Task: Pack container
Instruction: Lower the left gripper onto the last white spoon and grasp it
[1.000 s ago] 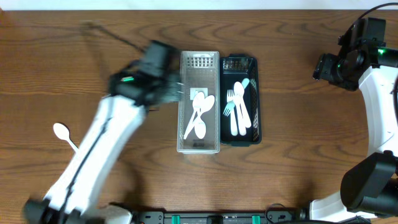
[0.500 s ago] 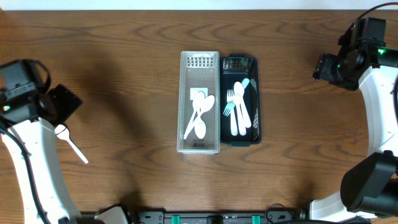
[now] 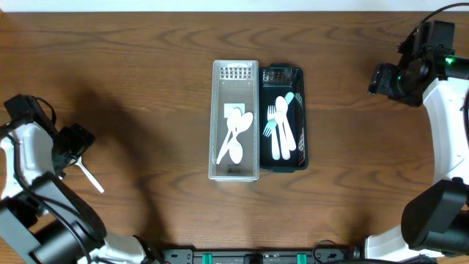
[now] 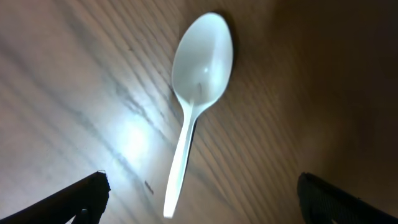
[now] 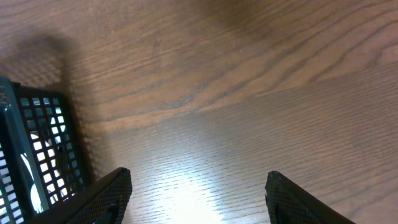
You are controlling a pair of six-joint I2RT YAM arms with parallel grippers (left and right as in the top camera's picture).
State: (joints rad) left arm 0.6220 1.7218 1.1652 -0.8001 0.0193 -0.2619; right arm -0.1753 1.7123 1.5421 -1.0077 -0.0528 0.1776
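Observation:
The white plastic spoon needs to lie lengthwise in the light grey container, so the left gripper should next grab the spoon by its handle, beside its bowl.
A loose white plastic spoon (image 4: 196,93) lies on the table at the far left; overhead only its handle (image 3: 91,178) shows past my left gripper (image 3: 69,147). The left gripper (image 4: 202,199) is open, its fingers either side of the handle end, above the spoon. A light grey container (image 3: 235,172) at table centre holds three white spoons (image 3: 236,136). A black basket (image 3: 302,158) beside it holds white cutlery and a light blue fork (image 3: 281,132). My right gripper (image 3: 388,79) is open and empty over bare table at the far right; the basket's corner (image 5: 37,143) shows in its wrist view.
The wooden table (image 3: 146,73) surrounds the two containers. The right arm's white body (image 3: 447,125) runs along the right edge. The left arm's base (image 3: 44,227) sits at the lower left.
My left arm swung from the light grey container out to the far left and now sits over the loose spoon. The right arm has not moved.

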